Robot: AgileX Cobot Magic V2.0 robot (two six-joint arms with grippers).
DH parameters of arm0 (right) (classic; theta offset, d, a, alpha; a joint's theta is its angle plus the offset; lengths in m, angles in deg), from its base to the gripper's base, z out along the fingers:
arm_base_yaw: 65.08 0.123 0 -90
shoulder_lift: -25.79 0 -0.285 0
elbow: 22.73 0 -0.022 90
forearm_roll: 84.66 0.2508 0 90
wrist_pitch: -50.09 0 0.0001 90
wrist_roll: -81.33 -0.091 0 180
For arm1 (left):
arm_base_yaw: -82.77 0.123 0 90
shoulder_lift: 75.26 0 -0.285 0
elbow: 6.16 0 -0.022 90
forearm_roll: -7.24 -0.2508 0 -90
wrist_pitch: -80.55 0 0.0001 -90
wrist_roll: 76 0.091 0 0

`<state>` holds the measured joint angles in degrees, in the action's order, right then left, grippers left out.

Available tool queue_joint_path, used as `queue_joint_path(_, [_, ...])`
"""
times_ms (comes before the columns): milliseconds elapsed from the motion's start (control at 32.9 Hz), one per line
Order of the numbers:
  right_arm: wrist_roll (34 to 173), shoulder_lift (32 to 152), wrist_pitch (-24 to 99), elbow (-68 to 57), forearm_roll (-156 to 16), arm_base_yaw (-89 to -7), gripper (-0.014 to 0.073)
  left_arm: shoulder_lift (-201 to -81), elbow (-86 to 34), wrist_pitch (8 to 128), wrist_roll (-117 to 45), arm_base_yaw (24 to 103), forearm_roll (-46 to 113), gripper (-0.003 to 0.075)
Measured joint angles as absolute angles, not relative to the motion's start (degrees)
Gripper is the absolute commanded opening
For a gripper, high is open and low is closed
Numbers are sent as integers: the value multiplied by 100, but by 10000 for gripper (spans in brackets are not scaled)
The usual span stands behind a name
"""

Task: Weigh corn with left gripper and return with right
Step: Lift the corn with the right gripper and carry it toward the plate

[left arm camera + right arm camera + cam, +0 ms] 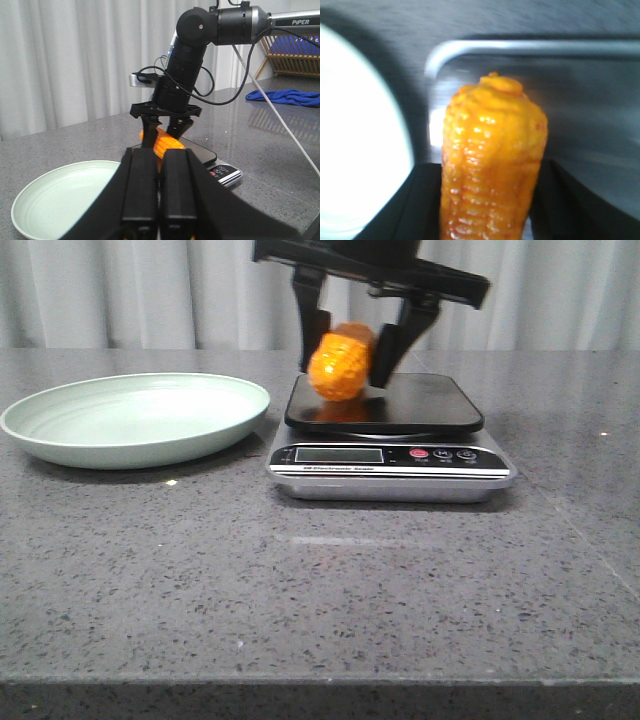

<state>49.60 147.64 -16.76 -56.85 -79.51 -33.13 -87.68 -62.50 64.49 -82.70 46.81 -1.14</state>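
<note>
My right gripper holds the corn with the corn's lower end (334, 389) over the scale. It should move the corn to the plate (130, 418) before it releases the corn.
The orange-yellow corn (340, 365) hangs just over the black platform of the scale (420, 405), its reflection showing below it. My right gripper (347, 365) comes down from above and is shut on it, one black finger on each side. In the right wrist view the corn (490, 160) fills the gap between the fingers (420, 205), with the scale (590, 100) beneath. My left gripper (159, 155) is shut and empty, held back over the plate's side, looking at the right gripper (162, 135) and corn (167, 145). It does not show in the front view.
A pale green plate (130, 420) lies left of the scale, close to its edge. The scale's display and buttons (440, 454) face the front. In the left wrist view a blue cloth (290, 96) and a wooden rack (295, 52) sit at the far side.
</note>
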Motion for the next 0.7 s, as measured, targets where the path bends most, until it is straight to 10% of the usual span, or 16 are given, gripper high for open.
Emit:
queue_joint_path(243, [5548, 15008, -1188, -6258, -7867, -2753, 178, -8768, -6250, 6449, -8270, 4681, -114, 127])
queue_joint_path(546, [5595, 16215, -1564, -7566, -7867, -2396, 510, -8768, -6250, 6449, -8270, 4681, -114, 127])
queue_joint_path(698, [5603, 16456, -1687, -7807, -7867, -2347, 543, -8768, -6250, 6449, -8270, 4681, -114, 127])
